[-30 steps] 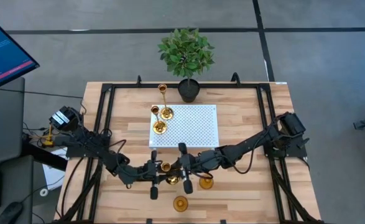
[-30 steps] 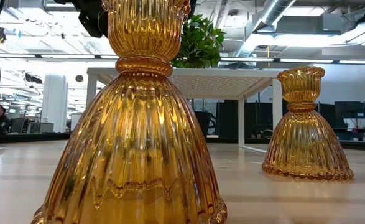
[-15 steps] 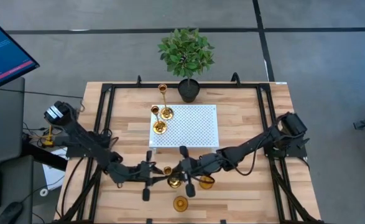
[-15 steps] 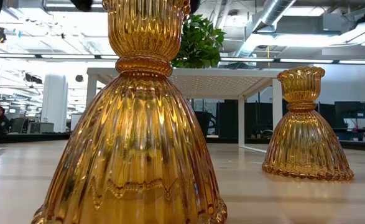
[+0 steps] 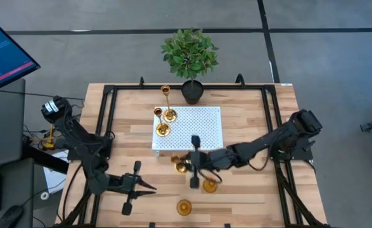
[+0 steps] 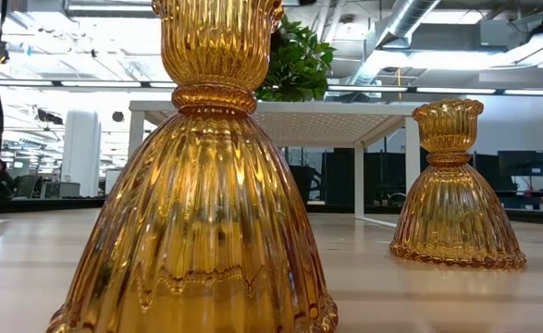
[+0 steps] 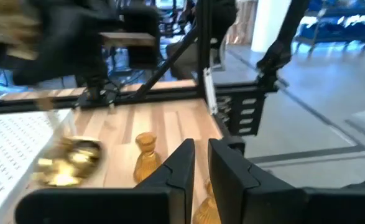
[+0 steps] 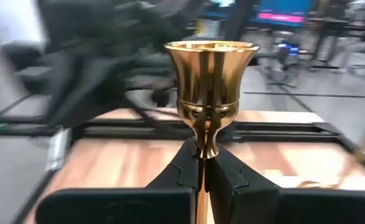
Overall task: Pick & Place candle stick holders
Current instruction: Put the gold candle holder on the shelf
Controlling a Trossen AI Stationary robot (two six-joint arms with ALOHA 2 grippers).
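Observation:
My right gripper should move the holder onto the board before releasing the holder: the gold holder's base (image 5: 181, 168) is short of the white board (image 5: 198, 126).
My right gripper (image 5: 187, 166) is shut on a shiny gold goblet-shaped holder (image 8: 210, 81) just near of the white perforated board (image 5: 198, 126). On the board stand a tall thin-stemmed gold holder (image 5: 167, 104) and a shorter one. Two amber ribbed holders (image 5: 210, 185) (image 5: 184, 206) stand on their round bases on the wood; the low view shows them close up (image 6: 197, 185) (image 6: 451, 185). My left gripper (image 5: 153, 186) is empty at the near left, its fingers a narrow gap apart (image 7: 201, 165). My right gripper pinches the gold holder's thin stem (image 8: 203, 151), just below the cup, between its two fingers. The fingers come level from the table's right side. The cup (image 8: 210, 68) stands out beyond the fingertips; the base is hidden by the fingers.
A potted green plant (image 5: 189, 60) stands at the table's far edge behind the board. Black frame rails (image 5: 109, 120) run along the left and right sides. Bare wood lies at the near left and near right.
My left gripper has let go of the gold holder and drawn back toward the table's left and near edges. My right gripper has carried the holder away from the near edge toward the white board.

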